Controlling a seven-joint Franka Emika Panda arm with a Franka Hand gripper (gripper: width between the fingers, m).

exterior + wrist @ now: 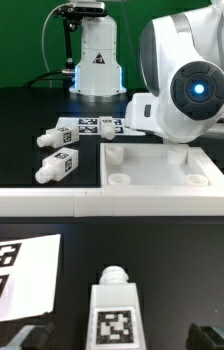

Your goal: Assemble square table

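Note:
My gripper closes now, which would catch the tagged white leg [116, 322], since its fingers stand on either side of the leg in the wrist view.
In the wrist view a white leg [115, 308] lies on the black table, its black-and-white tag facing up and its rounded screw end pointing away. My gripper [118, 337] is open. Its dark fingertips [30, 339] stand on either side of the leg with a gap on each side. In the exterior view the square table top [150, 165], with raised rim and corner holes, lies at the front. Two more legs [50, 138] [58, 166] lie to the exterior view's left of it. My arm hides the gripper there.
The marker board [88, 126] lies behind the table top and also shows beside the leg in the wrist view [25, 274]. A white robot base [97, 60] stands at the back. My arm's bulky joint [185, 90] fills the exterior view's right.

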